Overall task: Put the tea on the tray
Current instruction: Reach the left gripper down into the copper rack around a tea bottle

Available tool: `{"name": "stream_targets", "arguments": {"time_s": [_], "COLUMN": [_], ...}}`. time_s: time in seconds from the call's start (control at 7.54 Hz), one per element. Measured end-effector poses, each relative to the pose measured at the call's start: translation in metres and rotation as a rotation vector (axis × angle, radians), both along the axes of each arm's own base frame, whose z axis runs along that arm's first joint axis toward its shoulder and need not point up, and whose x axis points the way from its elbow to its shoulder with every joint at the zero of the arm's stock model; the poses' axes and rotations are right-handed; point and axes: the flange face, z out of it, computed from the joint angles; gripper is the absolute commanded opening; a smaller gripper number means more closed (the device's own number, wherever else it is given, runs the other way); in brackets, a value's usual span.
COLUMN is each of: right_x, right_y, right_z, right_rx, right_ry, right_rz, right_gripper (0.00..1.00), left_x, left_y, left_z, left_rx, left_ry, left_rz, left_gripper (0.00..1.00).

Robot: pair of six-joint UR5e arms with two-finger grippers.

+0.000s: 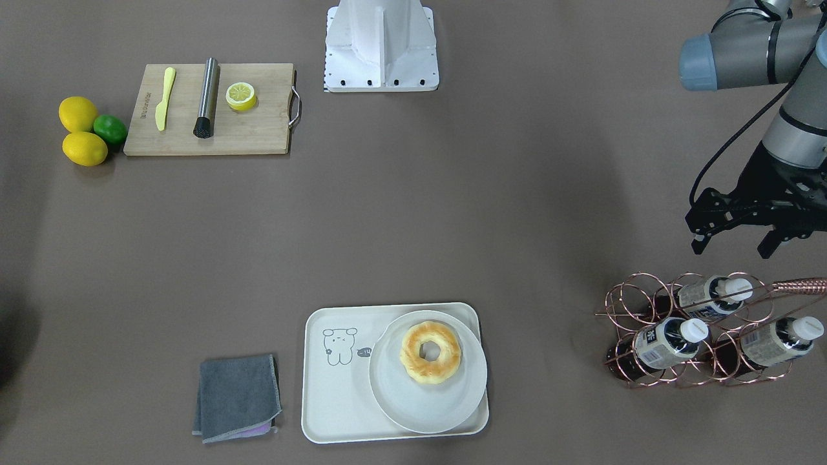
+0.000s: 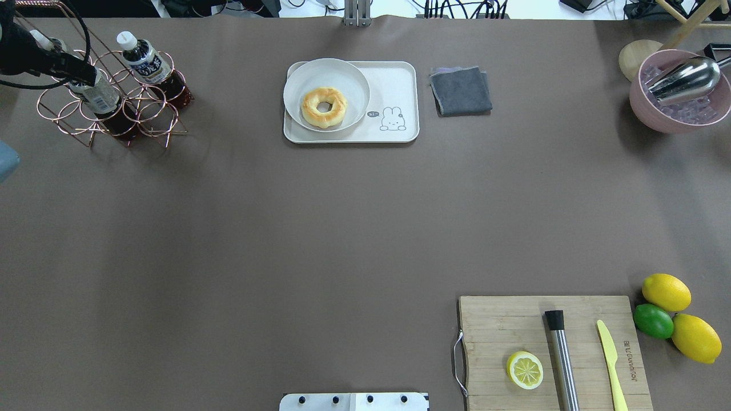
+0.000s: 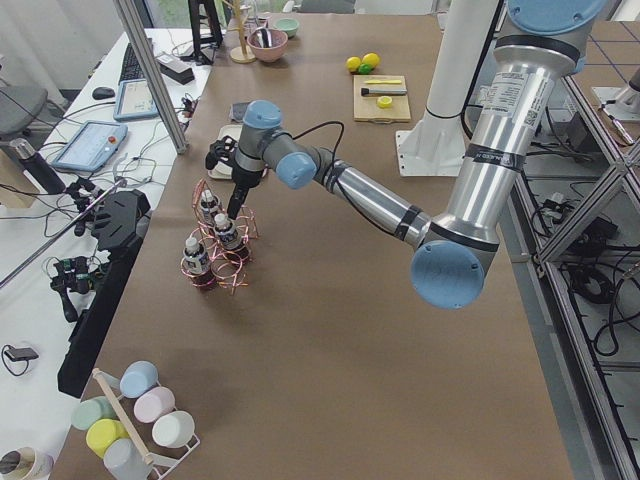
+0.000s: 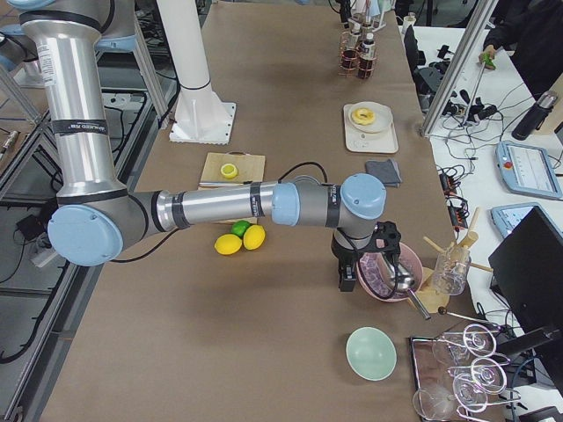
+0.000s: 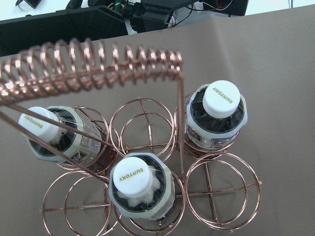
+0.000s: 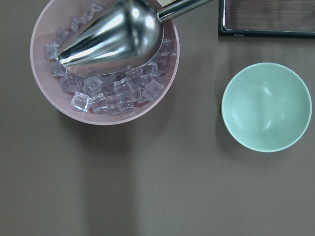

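Note:
Copper wire rings go around the body of the tea bottle, so I will next use my left gripper to grab the tea bottle by the white cap [image 1: 736, 290] that stands up above the rings.
Three tea bottles stand in a copper wire rack [image 1: 620, 310]: one tea bottle [image 1: 665, 342] in front, one [image 1: 714, 294] behind it and one [image 1: 775, 342] to the side. The left wrist view looks down on their white caps [image 5: 132, 175]. My left gripper [image 1: 734, 245] is open and empty just above the rack, beside its handle; in the overhead view it [image 2: 57, 63] covers part of the rack. The cream tray [image 1: 336, 413] with the bear drawing holds a round plate [image 1: 413, 407] with a doughnut. My right gripper [image 4: 347, 274] hangs by a pink bowl; I cannot tell its state.
A grey cloth [image 1: 238, 397] lies beside the tray. A cutting board [image 1: 258, 129] holds a knife, a metal muddler and a lemon half; two lemons and a lime [image 1: 110, 128] lie next to it. A pink ice bowl [image 6: 49, 93] with a scoop and a green bowl [image 6: 266, 105] stand under the right wrist.

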Motion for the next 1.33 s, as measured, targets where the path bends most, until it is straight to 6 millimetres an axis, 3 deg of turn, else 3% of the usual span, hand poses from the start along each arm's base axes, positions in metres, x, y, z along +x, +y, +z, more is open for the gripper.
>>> {"name": "stream_targets", "arguments": {"time_s": [0.4, 0.53, 0.8, 1.33], "right_x": [0.0, 0.0, 0.0, 0.0], "right_y": [0.0, -0.001, -0.002, -0.003], "right_z": [-0.001, -0.001, -0.003, -0.004], "right_rx": [0.001, 0.003, 0.006, 0.009], "right_ry": [0.0, 0.0, 0.0, 0.0], "right_rz": [0.0, 0.0, 0.0, 0.0], "right_gripper": [1.0, 1.0, 1.0, 1.0], "left_x": [-0.003, -0.004, -0.003, 0.001], "left_y": [-0.009, -0.015, -0.03, -0.041], "left_z": [0.007, 0.014, 0.023, 0.02], "left_rx": [-0.002, 0.002, 0.014, 0.008], "left_ry": [-0.007, -0.005, 0.003, 0.015], "left_rz": [-0.008, -0.014, -0.022, -0.036], "left_gripper": [0.97, 0.87, 0.58, 0.57]}}
